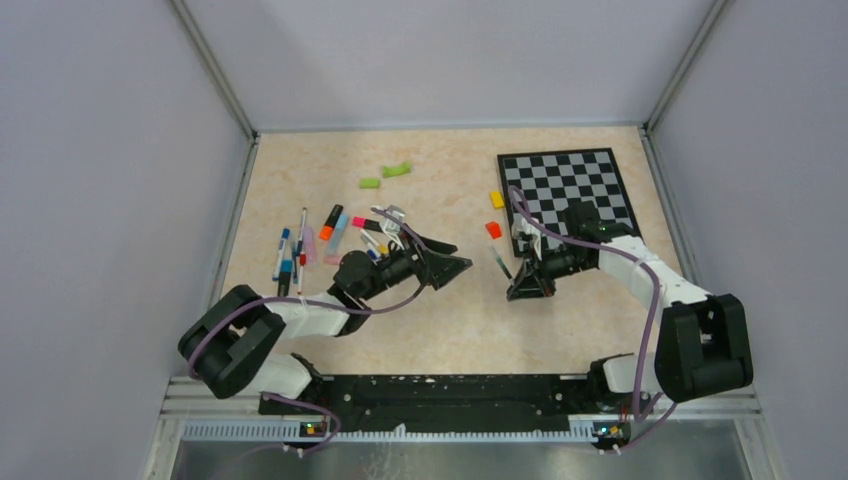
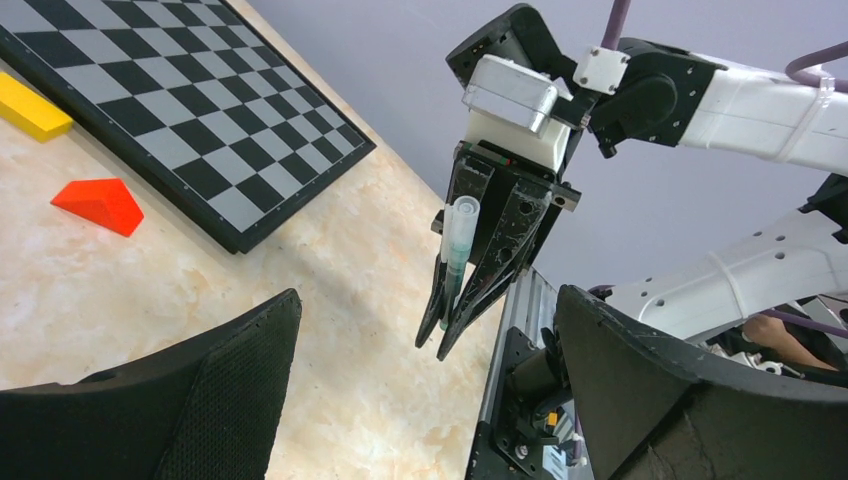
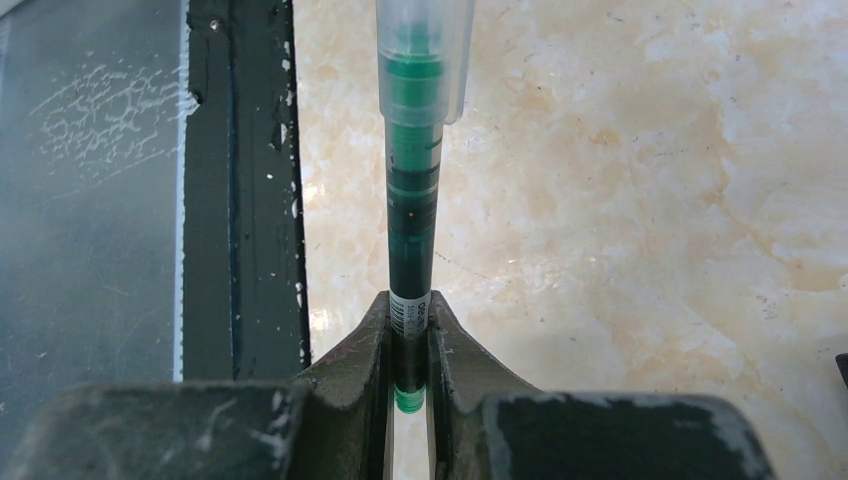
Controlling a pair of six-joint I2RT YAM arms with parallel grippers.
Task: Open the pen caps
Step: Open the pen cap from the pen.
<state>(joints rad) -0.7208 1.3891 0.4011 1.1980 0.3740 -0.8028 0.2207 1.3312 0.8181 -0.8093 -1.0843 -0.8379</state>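
My left gripper grabs the clear pen cap at its closed end next, since that leaves the green pen's body free to pull out.
My right gripper is shut on the bottom end of a thin green pen. The pen sticks out past the fingertips, and its clear pen cap is on the far end. In the left wrist view the same pen and cap point toward my left gripper, which is open with nothing between its fingers and a gap to the cap. From above, the left gripper and right gripper face each other mid-table. Several other pens with coloured caps lie in a heap at left.
A chessboard lies at the back right, with an orange block and a yellow block beside its left edge. Two green curved pieces sit farther back. The black base rail runs along the near edge.
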